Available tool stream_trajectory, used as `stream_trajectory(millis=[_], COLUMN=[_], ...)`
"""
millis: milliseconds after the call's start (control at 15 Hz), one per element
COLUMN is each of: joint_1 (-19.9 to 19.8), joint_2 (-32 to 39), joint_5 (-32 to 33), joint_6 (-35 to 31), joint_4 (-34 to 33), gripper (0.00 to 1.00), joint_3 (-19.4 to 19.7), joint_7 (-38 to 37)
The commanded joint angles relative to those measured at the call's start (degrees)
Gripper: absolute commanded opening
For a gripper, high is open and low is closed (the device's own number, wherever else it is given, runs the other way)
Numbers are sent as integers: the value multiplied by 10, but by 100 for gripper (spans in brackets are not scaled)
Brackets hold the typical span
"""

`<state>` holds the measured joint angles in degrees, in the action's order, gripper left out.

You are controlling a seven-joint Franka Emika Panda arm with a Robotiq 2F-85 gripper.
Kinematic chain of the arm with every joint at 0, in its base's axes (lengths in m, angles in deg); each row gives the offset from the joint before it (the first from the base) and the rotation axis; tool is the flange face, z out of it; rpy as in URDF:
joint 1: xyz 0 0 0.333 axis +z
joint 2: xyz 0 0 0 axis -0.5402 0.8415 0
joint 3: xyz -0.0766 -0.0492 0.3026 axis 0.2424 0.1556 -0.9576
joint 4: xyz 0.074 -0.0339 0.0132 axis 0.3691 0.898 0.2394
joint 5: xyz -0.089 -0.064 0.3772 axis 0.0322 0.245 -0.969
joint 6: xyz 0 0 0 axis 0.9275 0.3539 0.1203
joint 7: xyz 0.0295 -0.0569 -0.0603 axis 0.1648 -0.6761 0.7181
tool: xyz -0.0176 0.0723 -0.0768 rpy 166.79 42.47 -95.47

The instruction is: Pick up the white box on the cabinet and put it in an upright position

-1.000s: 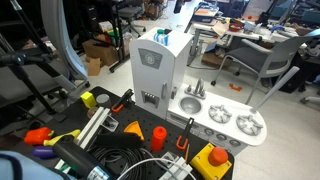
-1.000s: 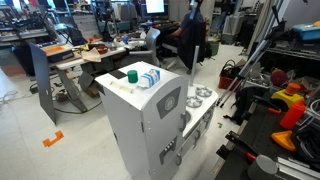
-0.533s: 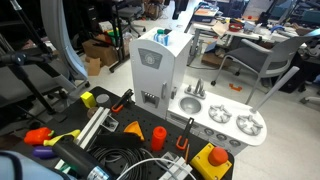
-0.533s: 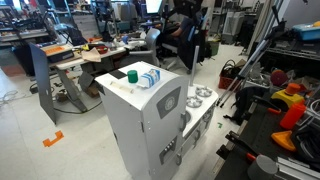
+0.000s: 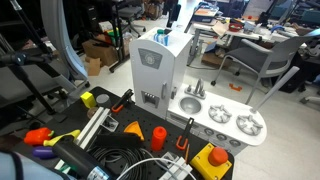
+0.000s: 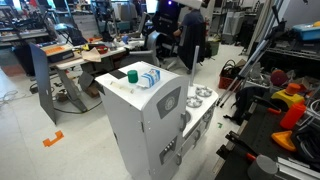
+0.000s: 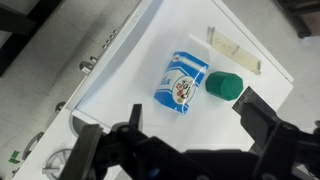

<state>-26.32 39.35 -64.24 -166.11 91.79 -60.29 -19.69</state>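
The white box (image 7: 181, 83) needs to be tilted and set upright, so my gripper should grab it across its long sides next and leave both blue ends free.
The white box (image 7: 181, 83), with blue ends and a printed patch, lies on its side on top of the cabinet (image 7: 125, 75). It shows in both exterior views (image 5: 162, 37) (image 6: 148, 77) on the tall white cabinet (image 5: 155, 75) (image 6: 140, 125). A green object (image 7: 224, 86) (image 6: 131, 74) lies beside it. My gripper (image 7: 180, 135) is open and empty, high above the cabinet top, with the box between and ahead of its fingers. In both exterior views the gripper (image 5: 172, 12) (image 6: 166, 8) hangs near the upper edge.
A low sink-and-burner counter (image 5: 225, 118) (image 6: 200, 98) joins the cabinet. Orange toys (image 5: 158, 135), cables and tools lie on the near table. Brown cardboard boxes (image 5: 98, 55), office chairs (image 5: 262, 62) and desks (image 6: 95, 60) stand around.
The gripper has moved sideways in both exterior views, closer to a spot over the cabinet top. The box and the green object have not moved.
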Motion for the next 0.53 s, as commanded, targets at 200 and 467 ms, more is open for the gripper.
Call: stream_trajectory(millis=[200,467], joint_1=[22,27], joint_2=[84,119], joint_5=[11,15], joint_6=[21,31], joint_4=[-77,-104], gripper=[100,100], joint_3=[19,23], joint_7=[-65,-87])
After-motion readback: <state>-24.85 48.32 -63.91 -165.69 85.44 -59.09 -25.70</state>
